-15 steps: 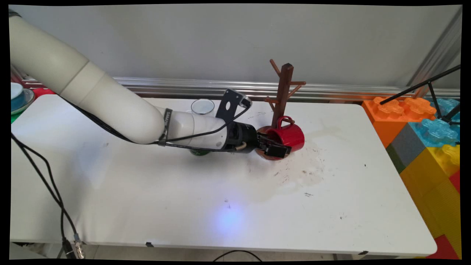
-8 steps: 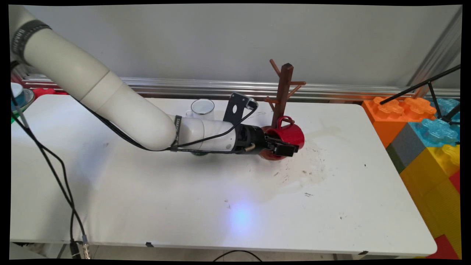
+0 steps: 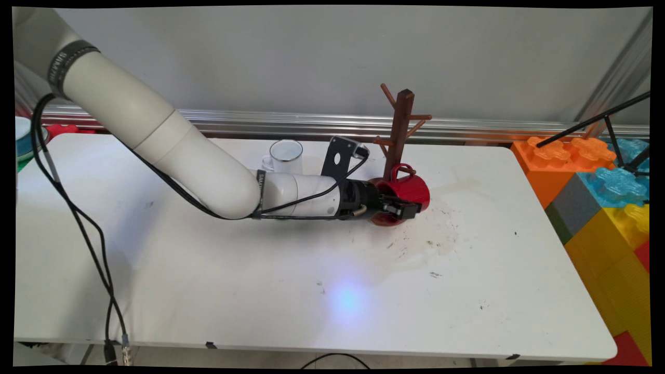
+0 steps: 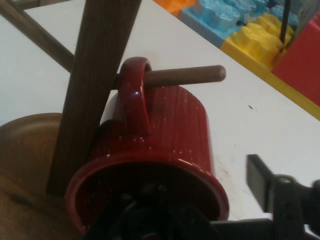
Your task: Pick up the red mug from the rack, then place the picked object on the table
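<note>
Next, my gripper takes hold of the red mug by its side (image 3: 419, 194), leaving the red mug's handle (image 3: 395, 174) free to slide off the peg.
A red mug (image 3: 410, 189) hangs by its handle on a low peg (image 4: 185, 76) of the brown wooden mug tree (image 3: 400, 130), its mouth turned towards my gripper (image 3: 397, 206). The gripper lies low and level at the mug's rim. In the hand view the mug (image 4: 165, 130) fills the middle, against the tree's post (image 4: 95, 75). One black finger (image 4: 260, 182) stands outside the mug's wall with a gap of table showing between them. The other finger is hidden in the dark mouth. The gripper is open.
A white mug with a dark rim (image 3: 286, 156) stands behind my forearm. Large coloured toy bricks (image 3: 597, 182) are stacked past the table's right edge, crossed by a black rod (image 3: 592, 122). Dishes (image 3: 23, 137) sit at the far left. Dark smudges (image 3: 426, 241) mark the table before the tree.
My arm has pushed rightward, bringing the gripper up to and over the mug's rim. The mug has stayed on its peg.
</note>
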`<state>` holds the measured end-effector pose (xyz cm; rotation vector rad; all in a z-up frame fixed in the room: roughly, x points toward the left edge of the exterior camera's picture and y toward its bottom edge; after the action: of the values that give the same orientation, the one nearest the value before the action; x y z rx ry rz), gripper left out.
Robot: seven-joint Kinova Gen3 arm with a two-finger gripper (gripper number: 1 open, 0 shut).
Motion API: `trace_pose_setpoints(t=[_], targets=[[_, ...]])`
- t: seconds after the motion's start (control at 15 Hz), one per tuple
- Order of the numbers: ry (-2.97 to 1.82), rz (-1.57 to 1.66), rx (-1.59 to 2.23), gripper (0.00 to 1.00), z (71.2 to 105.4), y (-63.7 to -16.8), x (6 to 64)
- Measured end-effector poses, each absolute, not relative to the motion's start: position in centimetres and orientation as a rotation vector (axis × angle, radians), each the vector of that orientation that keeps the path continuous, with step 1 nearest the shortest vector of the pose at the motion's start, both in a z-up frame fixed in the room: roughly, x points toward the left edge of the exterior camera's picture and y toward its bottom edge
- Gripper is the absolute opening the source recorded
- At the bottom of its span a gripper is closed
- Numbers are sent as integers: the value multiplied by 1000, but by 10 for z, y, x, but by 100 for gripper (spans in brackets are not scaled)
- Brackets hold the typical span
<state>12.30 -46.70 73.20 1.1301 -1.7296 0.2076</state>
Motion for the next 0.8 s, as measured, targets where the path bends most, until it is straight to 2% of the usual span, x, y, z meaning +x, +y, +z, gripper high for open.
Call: trace_pose_setpoints(t=[0.8], targets=[[-1707, 225, 1135, 0, 727, -466, 122]])
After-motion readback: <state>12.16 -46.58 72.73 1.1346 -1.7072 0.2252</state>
